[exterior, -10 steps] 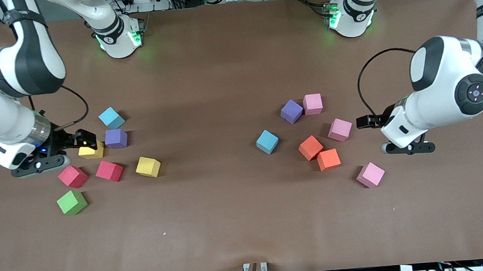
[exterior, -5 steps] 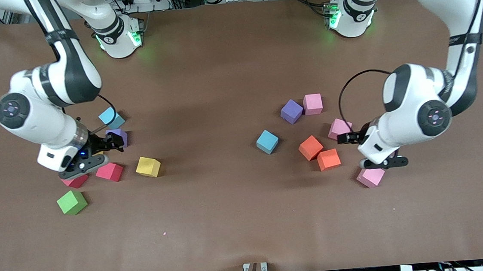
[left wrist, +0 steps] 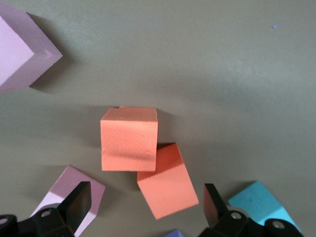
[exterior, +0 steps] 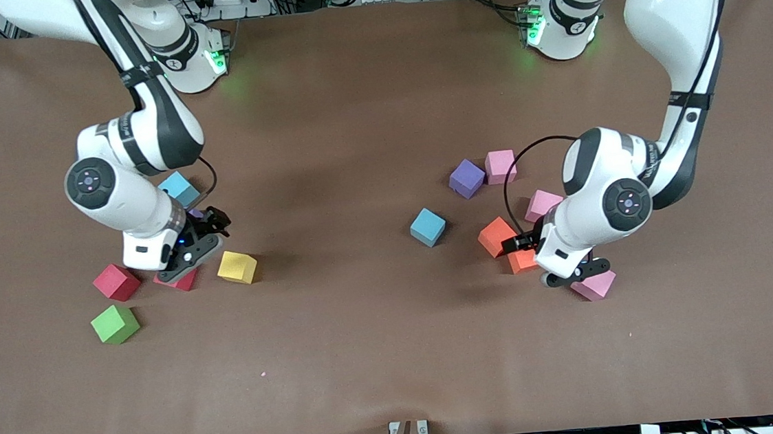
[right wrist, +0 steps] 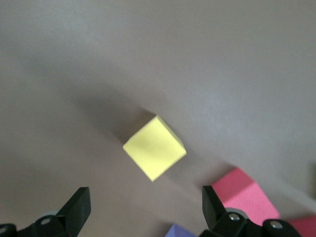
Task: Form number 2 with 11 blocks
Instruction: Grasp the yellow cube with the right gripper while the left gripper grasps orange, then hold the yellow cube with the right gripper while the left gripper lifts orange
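My left gripper should next grab the notched orange block by its open opposite sides, as another orange block crowds the notched block along an edge.
The blocks lie loose in two groups, and no number 2 is in view. My right gripper [exterior: 211,225] hangs open over a purple block [right wrist: 180,231], beside a yellow block [exterior: 236,267] [right wrist: 154,147] and a red block [exterior: 181,281] [right wrist: 244,195]. A light blue block [exterior: 177,186], another red block [exterior: 116,282] and a green block [exterior: 115,324] lie around it. My left gripper [exterior: 525,242] [left wrist: 146,205] is open above two touching orange blocks [exterior: 496,235] [left wrist: 168,186] [left wrist: 129,145]. Nothing is held by either gripper.
Near the left gripper lie pink blocks [exterior: 543,203] [exterior: 595,285] [exterior: 500,166], a purple block [exterior: 467,178] and a light blue block [exterior: 427,227]. The brown table [exterior: 368,329] runs bare between the two groups and toward the front camera.
Both arms have swung in from the table's ends toward the middle. The right gripper came in beside the yellow block, the left over the orange blocks. Both stayed open.
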Controlling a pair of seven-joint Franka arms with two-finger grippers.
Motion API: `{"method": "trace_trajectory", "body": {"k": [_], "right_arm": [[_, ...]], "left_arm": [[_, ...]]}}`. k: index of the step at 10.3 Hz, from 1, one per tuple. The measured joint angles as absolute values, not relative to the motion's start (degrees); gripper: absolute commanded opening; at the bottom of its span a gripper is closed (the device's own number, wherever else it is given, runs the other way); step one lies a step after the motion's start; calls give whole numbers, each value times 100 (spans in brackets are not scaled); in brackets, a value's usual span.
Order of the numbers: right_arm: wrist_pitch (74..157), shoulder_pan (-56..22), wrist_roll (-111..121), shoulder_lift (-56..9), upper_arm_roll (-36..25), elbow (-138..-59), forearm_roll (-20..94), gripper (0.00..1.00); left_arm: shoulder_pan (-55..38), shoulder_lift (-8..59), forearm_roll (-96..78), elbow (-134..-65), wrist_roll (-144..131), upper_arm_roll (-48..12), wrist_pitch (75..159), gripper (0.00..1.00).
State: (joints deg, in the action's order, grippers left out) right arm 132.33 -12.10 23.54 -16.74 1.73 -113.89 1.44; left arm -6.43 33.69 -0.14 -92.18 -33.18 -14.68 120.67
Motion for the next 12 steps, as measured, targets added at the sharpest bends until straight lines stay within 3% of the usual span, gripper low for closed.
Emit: {"method": "trace_trajectory", "body": {"k": [5,12], "right_arm": [[13879,-1184,4011,-2376,142,-11387,145,100],[14096,-1199,5275,-2630,151,-11397,145,100]], "left_arm": [[-645,3687,841,-9212,-4289,-1447,12297,100],[-684,3992,847,-9201,-4462,-1448,12783,100]]}}
